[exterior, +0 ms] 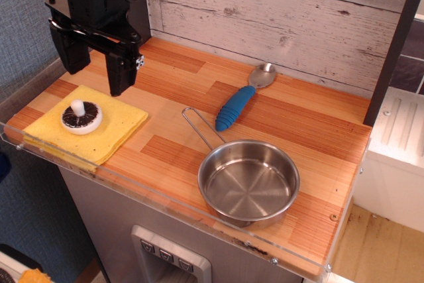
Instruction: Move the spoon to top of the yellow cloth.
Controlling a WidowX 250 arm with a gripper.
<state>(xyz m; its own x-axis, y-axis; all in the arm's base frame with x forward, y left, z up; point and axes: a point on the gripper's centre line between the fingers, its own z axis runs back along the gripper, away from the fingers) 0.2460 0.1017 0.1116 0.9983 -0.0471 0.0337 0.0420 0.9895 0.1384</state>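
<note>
My gripper grabs the spoon [251, 88] by the middle of its blue handle next, to move the spoon onto the bare wood just behind the yellow cloth [109, 130].
The spoon [240, 101] lies flat on the wooden counter near the back wall, silver bowl toward the wall, ribbed blue handle pointing toward the front left. The yellow cloth [109, 130] lies flat at the left end of the counter. A white-and-dark toy mushroom [81, 117] sits on the cloth. My gripper [96, 71] hangs above the back of the cloth, left of the spoon and well apart from it. Its two black fingers stand apart, open and empty.
A steel pan [249, 181] with a thin wire handle stands at the front of the counter, just in front of the spoon. A clear plastic lip [165, 197] runs along the counter's front edge. A whitewashed plank wall [278, 18] stands behind.
</note>
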